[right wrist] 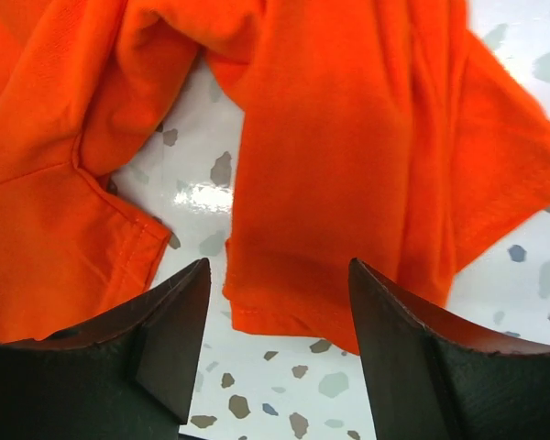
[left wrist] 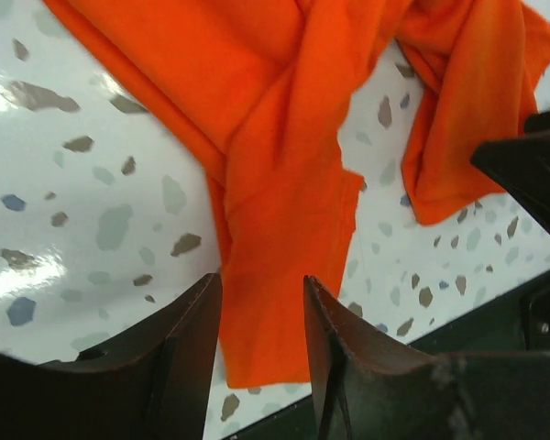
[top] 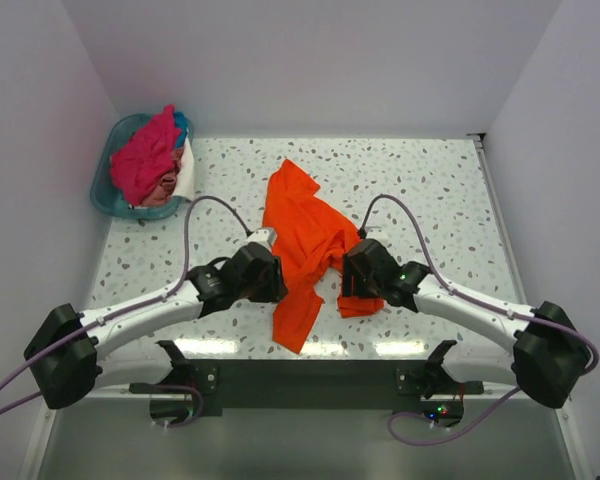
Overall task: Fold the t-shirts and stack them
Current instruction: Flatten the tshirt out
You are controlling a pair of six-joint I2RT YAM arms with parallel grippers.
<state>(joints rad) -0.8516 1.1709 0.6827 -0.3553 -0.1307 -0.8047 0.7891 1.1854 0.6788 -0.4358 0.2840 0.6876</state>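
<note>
Next, the left gripper pinches the orange t-shirt [top: 302,235] by its sleeve to spread it for folding, and leaves the t-shirt's hemmed bottom edge [top: 361,312] to the right gripper.
A bright orange t-shirt [top: 302,235] lies crumpled in the middle of the speckled table, one strip reaching toward the front edge. My left gripper [top: 272,278] is open at the shirt's left edge. In the left wrist view [left wrist: 261,307] its jaws hover over the shirt's lower strip [left wrist: 275,229] without pinching it. My right gripper [top: 350,278] is open at the shirt's right side. In the right wrist view [right wrist: 280,293] its jaws straddle a hemmed edge [right wrist: 330,183] from above. Magenta-pink [top: 145,160], blue [top: 183,124] and white [top: 186,176] shirts are piled in the basket.
The teal plastic basket [top: 108,196] stands at the back left corner of the table. White walls close in the table at the back and both sides. A dark rail [top: 310,382] runs along the front edge between the arm bases.
</note>
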